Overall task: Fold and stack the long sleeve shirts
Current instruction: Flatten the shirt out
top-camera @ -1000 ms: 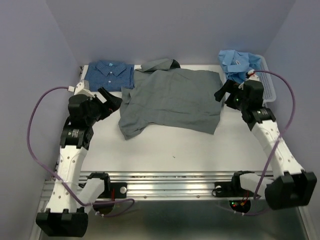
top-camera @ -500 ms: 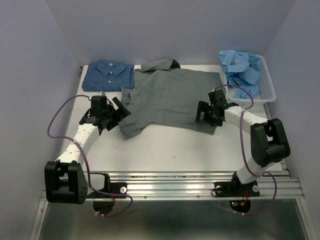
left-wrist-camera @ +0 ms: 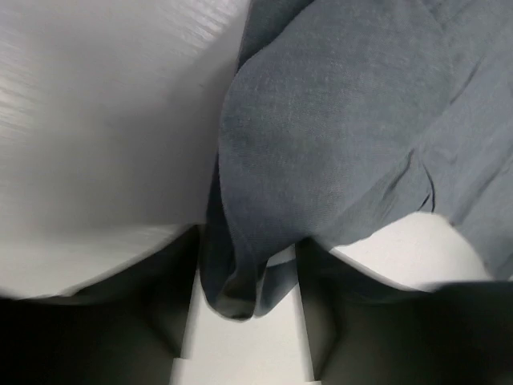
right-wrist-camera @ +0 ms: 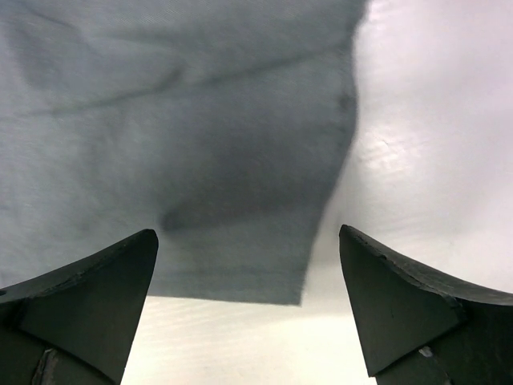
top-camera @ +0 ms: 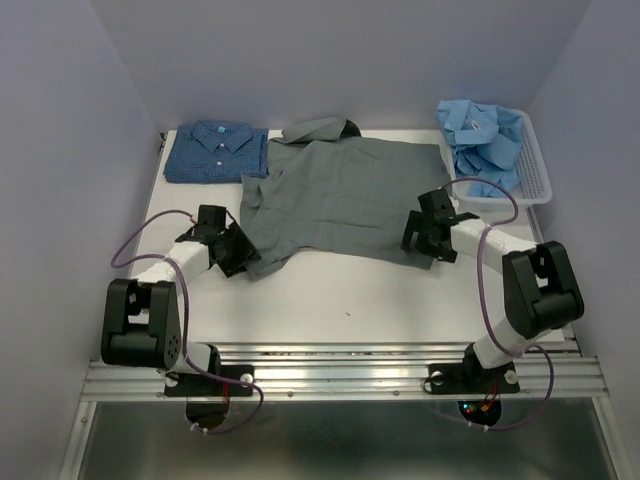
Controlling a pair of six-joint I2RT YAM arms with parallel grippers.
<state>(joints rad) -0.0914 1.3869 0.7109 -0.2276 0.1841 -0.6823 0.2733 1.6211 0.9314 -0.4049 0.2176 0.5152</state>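
Observation:
My right gripper should next pick up the flat hem corner of the grey shirt (top-camera: 340, 200), opposite the left gripper's corner, to lift and spread it for folding.
A plain grey long sleeve shirt (top-camera: 340, 200) lies spread over the middle of the table. My left gripper (top-camera: 240, 256) sits low at its near left corner. In the left wrist view that bunched corner (left-wrist-camera: 240, 273) lies between the dark fingers (left-wrist-camera: 168, 305), which stand apart on either side of it. My right gripper (top-camera: 415, 238) is at the shirt's near right corner, wide open, with the hem corner (right-wrist-camera: 264, 265) flat on the table between and ahead of its fingertips (right-wrist-camera: 128, 273). A folded dark blue patterned shirt (top-camera: 217, 152) rests at the back left.
A white slatted basket (top-camera: 535, 180) at the back right holds crumpled light blue shirts (top-camera: 480, 135). Purple cables loop from both arms. A metal rail (top-camera: 340, 370) runs along the near table edge.
Both arms have swung down and inward to the grey shirt's near corners. The left jaws have narrowed around the corner cloth. The right jaws stay wide.

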